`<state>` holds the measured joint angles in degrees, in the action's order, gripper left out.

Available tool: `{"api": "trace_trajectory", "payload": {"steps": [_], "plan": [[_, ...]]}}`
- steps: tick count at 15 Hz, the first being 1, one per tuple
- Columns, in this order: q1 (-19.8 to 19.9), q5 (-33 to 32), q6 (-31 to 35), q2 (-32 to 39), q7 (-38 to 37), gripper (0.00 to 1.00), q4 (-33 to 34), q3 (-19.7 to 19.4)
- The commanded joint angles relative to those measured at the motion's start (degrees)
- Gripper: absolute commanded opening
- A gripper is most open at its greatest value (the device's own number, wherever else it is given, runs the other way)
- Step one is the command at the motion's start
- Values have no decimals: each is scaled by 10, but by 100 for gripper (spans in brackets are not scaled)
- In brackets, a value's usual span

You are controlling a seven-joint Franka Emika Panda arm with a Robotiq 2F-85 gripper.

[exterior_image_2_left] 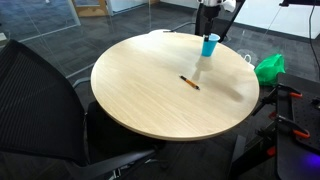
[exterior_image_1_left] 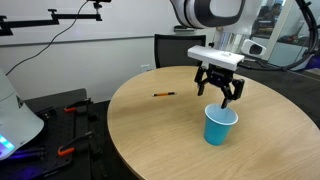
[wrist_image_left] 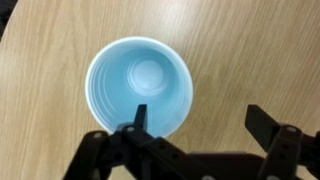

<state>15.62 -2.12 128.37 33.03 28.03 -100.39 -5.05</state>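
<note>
The fingers straddle one side of the cup's rim [exterior_image_1_left: 210, 108] [wrist_image_left: 188, 112] but are above it, so closing now would miss. My gripper moves down first, then closes on the cup.
A light blue paper cup [exterior_image_1_left: 221, 125] stands upright and empty on the round wooden table [exterior_image_1_left: 160, 130]; it also shows in the other exterior view as the cup [exterior_image_2_left: 209, 44] and from above as the cup [wrist_image_left: 138, 87]. My gripper [exterior_image_1_left: 221, 94] hangs just above it, jaws spread wide and holding nothing. In the wrist view the gripper [wrist_image_left: 200, 122] has one finger over the cup's rim and the other over bare wood to the side. An orange pen with a dark end [exterior_image_1_left: 164, 93] lies on the table away from the cup, seen again as the pen [exterior_image_2_left: 189, 82].
A black office chair [exterior_image_2_left: 45, 95] stands by the table's edge. A green bag [exterior_image_2_left: 268, 68] lies on the floor beyond the table. Tools with orange handles [exterior_image_1_left: 68, 110] sit on a dark bench beside the table.
</note>
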Motion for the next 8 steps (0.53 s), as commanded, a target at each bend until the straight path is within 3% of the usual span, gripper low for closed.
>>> {"api": "trace_trajectory", "payload": {"steps": [1, 5, 6, 8], "plan": [[15, 16, -3, 19, -2, 100, 17, 13], [19, 21, -2, 27, -4, 100, 12, 14], [20, 23, -2, 29, -5, 84, 12, 15], [22, 24, -1, 31, -5, 68, 11, 16]]}}
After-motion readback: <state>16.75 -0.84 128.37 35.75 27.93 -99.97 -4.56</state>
